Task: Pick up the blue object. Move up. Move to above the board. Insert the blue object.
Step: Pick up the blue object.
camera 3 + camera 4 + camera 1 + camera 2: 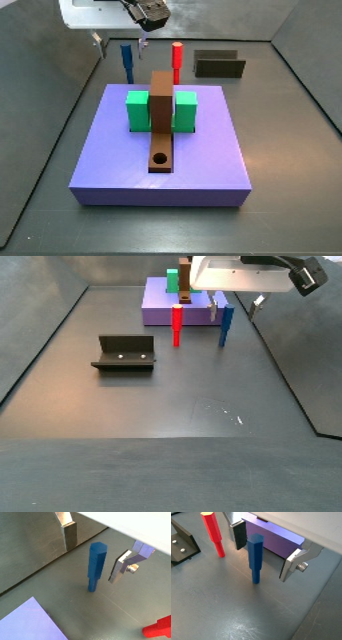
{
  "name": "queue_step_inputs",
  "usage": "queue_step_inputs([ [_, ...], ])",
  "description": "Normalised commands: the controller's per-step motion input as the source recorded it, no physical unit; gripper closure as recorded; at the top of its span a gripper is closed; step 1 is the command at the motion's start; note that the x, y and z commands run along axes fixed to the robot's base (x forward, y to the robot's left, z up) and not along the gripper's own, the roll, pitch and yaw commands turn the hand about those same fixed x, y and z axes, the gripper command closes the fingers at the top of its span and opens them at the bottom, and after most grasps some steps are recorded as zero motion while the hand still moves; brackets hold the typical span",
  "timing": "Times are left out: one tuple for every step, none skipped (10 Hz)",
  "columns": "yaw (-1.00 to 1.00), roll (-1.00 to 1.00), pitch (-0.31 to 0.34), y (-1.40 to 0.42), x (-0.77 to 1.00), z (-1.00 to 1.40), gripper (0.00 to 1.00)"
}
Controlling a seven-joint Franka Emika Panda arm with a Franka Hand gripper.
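My gripper is about to grab the blue peg by its wider upper section (127, 54) (97, 557). Then the peg can go into the board's round hole.
The blue object (95, 567) is a thin blue peg standing upright on the grey floor, also seen in a wrist view (254, 559) and in both side views (128, 62) (225, 324). My gripper (93, 559) (263, 554) is open and straddles the peg's upper part. One finger (69, 537) and the other (119, 569) stand clear on either side without touching it. The gripper also shows in both side views (120, 44) (230, 303). The board (162, 110) is a brown plank with a round hole, passing through a green block (138, 110).
A red peg (214, 534) (177, 58) stands upright close beside the blue one. The lavender slab (160, 165) (274, 539) carries the board and block. The dark fixture (124, 353) (181, 547) stands on the floor. Grey walls enclose the floor.
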Motion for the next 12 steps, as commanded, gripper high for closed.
queue_step_inputs([
  [0.0, 0.0, 0.0, 0.0, 0.0, 0.0, 0.0],
  [0.0, 0.0, 0.0, 0.0, 0.0, 0.0, 1.0],
  [0.0, 0.0, 0.0, 0.0, 0.0, 0.0, 1.0],
  [0.0, 0.0, 0.0, 0.0, 0.0, 0.0, 1.0],
  [0.0, 0.0, 0.0, 0.0, 0.0, 0.0, 1.0],
  [0.0, 0.0, 0.0, 0.0, 0.0, 0.0, 1.0],
  [0.0, 0.0, 0.0, 0.0, 0.0, 0.0, 1.0],
  [0.0, 0.0, 0.0, 0.0, 0.0, 0.0, 1.0],
  [0.0, 0.0, 0.0, 0.0, 0.0, 0.0, 1.0],
  [0.0, 0.0, 0.0, 0.0, 0.0, 0.0, 1.0],
  [0.0, 0.0, 0.0, 0.0, 0.0, 0.0, 1.0],
  [0.0, 0.0, 0.0, 0.0, 0.0, 0.0, 1.0],
])
